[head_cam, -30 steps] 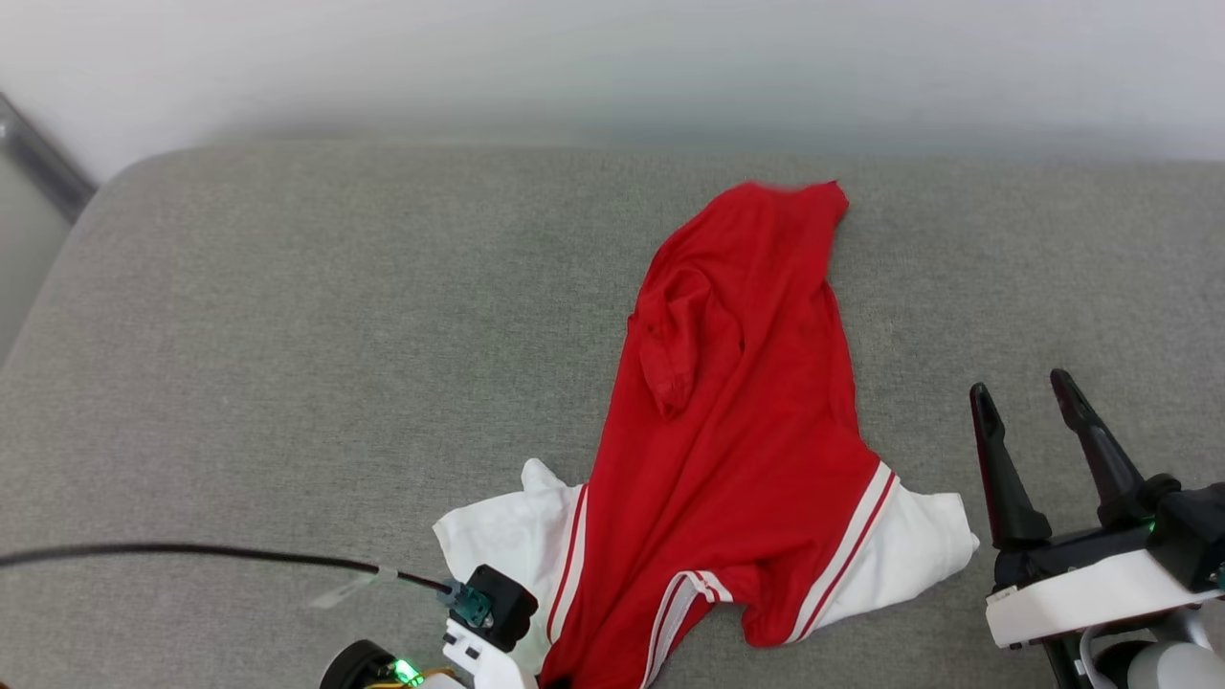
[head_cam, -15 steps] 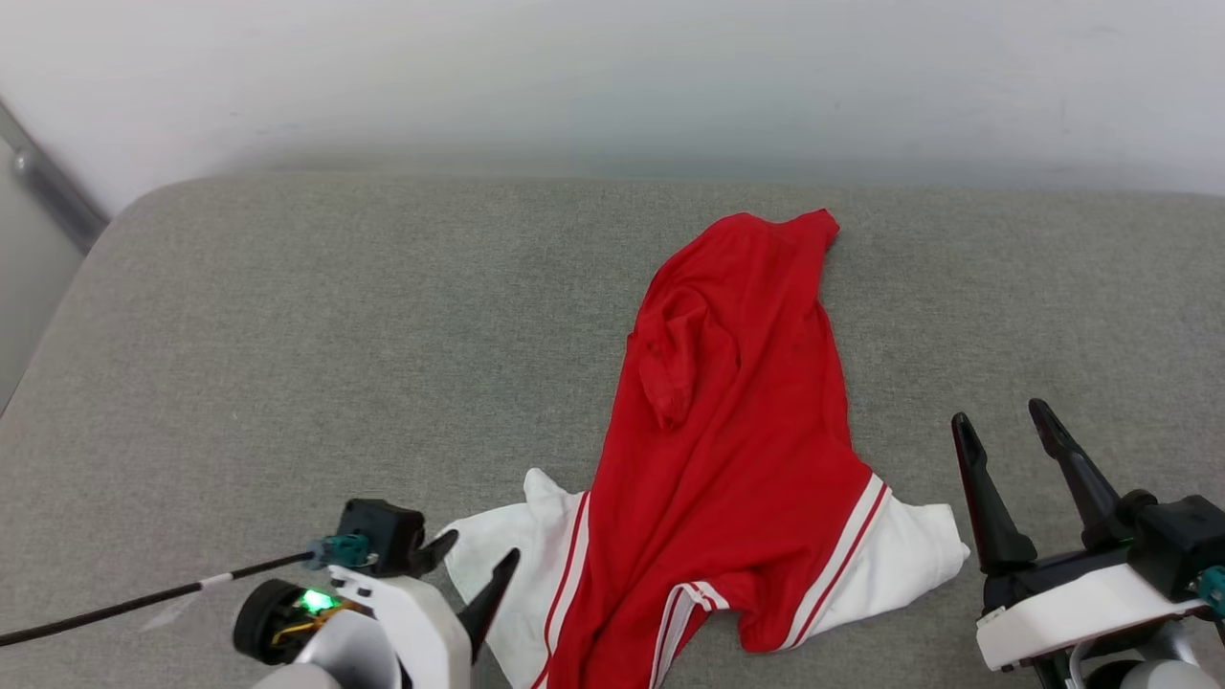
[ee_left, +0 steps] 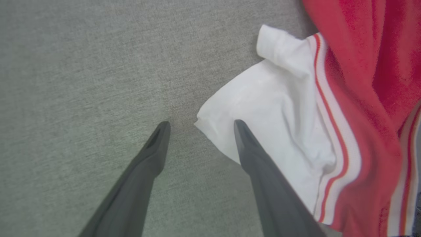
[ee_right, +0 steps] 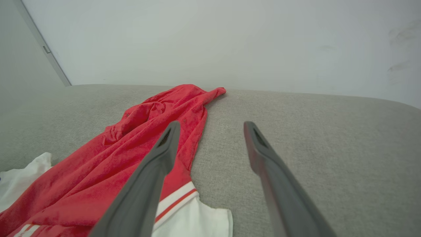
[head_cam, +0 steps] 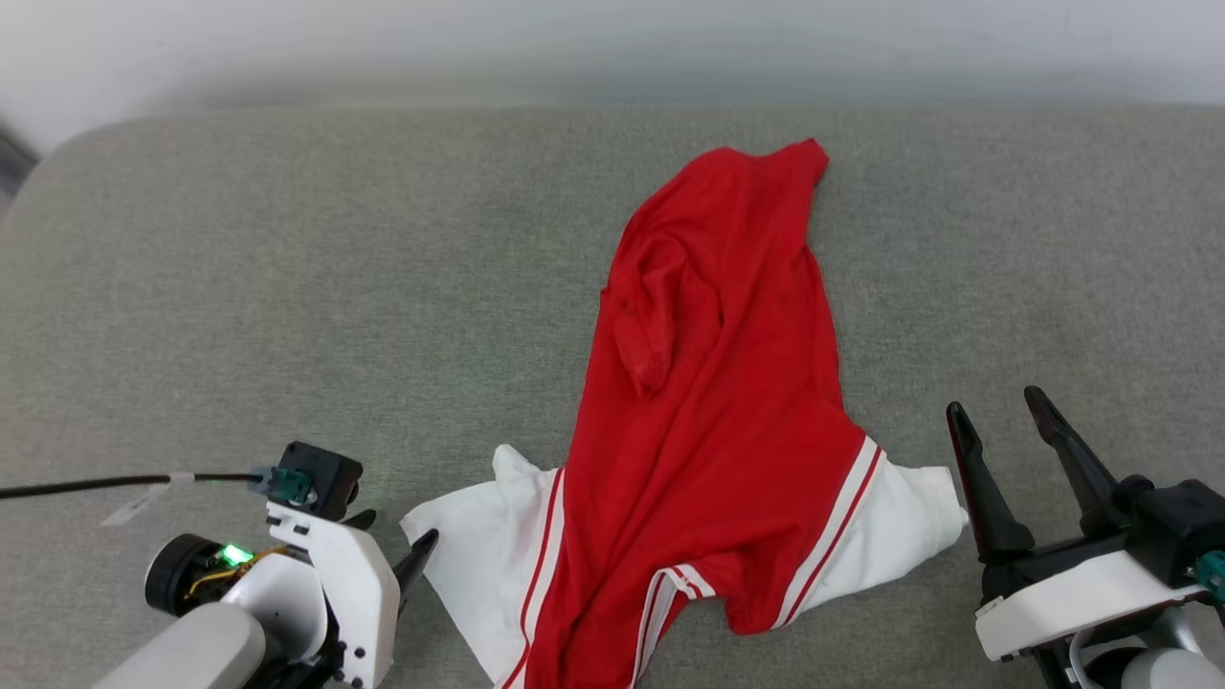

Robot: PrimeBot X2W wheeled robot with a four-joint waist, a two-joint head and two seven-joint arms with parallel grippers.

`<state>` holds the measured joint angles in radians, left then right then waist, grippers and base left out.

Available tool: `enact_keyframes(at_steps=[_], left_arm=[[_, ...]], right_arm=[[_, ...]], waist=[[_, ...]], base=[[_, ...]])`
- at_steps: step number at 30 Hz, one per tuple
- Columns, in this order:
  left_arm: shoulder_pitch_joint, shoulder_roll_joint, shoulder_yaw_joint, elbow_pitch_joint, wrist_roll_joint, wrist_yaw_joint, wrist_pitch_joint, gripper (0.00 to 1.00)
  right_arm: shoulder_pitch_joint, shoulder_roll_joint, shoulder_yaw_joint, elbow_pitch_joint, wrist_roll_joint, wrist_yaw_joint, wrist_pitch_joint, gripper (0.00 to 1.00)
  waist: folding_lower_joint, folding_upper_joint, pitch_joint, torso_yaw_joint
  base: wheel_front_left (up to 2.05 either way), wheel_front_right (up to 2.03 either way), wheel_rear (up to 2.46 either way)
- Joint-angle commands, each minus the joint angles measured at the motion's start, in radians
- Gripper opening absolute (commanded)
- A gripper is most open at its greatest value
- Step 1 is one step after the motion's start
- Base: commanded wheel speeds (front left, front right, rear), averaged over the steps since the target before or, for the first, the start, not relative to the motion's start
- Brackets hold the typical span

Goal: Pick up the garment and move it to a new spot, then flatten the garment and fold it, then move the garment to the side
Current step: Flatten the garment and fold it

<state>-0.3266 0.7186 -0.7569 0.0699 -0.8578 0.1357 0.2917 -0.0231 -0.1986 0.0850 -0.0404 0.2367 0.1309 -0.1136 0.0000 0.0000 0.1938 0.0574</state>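
Next, my left gripper pinches the white sleeve's cuff corner (head_cam: 415, 524), which pokes out free, since the garment's red body (head_cam: 735, 459) lies slack across the cushion.
The garment (head_cam: 727, 383) lies crumpled lengthwise on the grey cushion (head_cam: 287, 287), red body stretching away from me, white sleeves with striped trim spread at the near end. My left gripper (head_cam: 392, 536) is open just left of the near white sleeve (head_cam: 469, 536). In the left wrist view the sleeve (ee_left: 279, 98) has its corner at the gap of the left gripper (ee_left: 200, 125), one finger (ee_left: 260, 164) over the cloth. My right gripper (head_cam: 995, 404) is open beside the other sleeve (head_cam: 909, 517). The right wrist view has the right gripper (ee_right: 212, 126) with bare cushion between its fingers and the garment (ee_right: 148, 138) at its left.
A pale wall (head_cam: 612, 38) runs behind the cushion's far edge. A black cable (head_cam: 96, 483) trails left from my left wrist over the cushion. Bare grey cushion (ee_right: 312, 138) spreads wide to the left and right of the garment.
My left gripper has opened and moved left, away from the garment's near edge to beside the white sleeve. The head camera has shifted. The right gripper stays open.
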Motion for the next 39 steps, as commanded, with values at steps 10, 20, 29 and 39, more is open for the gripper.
enact_keyframes(at_steps=[10, 20, 29, 39], left_arm=[[-0.02, -0.071, -0.094, 0.154, -0.027, -0.062, 0.135, 0.44], [-0.038, -0.091, -0.006, 0.169, -0.007, -0.027, -0.064, 0.0], [0.007, -0.033, 0.169, 0.081, -0.036, 0.06, -0.296, 0.0], [0.169, 0.081, 0.22, -0.183, -0.078, 0.147, -0.282, 0.0]], right_arm=[[-0.043, 0.009, -0.006, 0.007, -0.012, 0.0, -0.029, 1.0], [-0.04, -0.011, -0.022, 0.031, -0.006, 0.0, -0.009, 1.0], [-0.011, -0.142, 0.01, -0.02, 0.069, 0.0, 0.283, 1.0], [0.092, -0.241, -0.001, -0.212, 0.183, 0.0, 0.818, 1.0]], waist=[[0.0, 0.0, 0.089, -0.041], [0.0, 0.0, 0.046, -0.032], [0.0, 0.0, -0.034, -0.021], [0.0, 0.0, -0.028, 0.003]], base=[[0.0, 0.0, 0.0], [0.0, 0.0, 0.0], [0.0, 0.0, 0.0], [0.0, 0.0, 0.0]])
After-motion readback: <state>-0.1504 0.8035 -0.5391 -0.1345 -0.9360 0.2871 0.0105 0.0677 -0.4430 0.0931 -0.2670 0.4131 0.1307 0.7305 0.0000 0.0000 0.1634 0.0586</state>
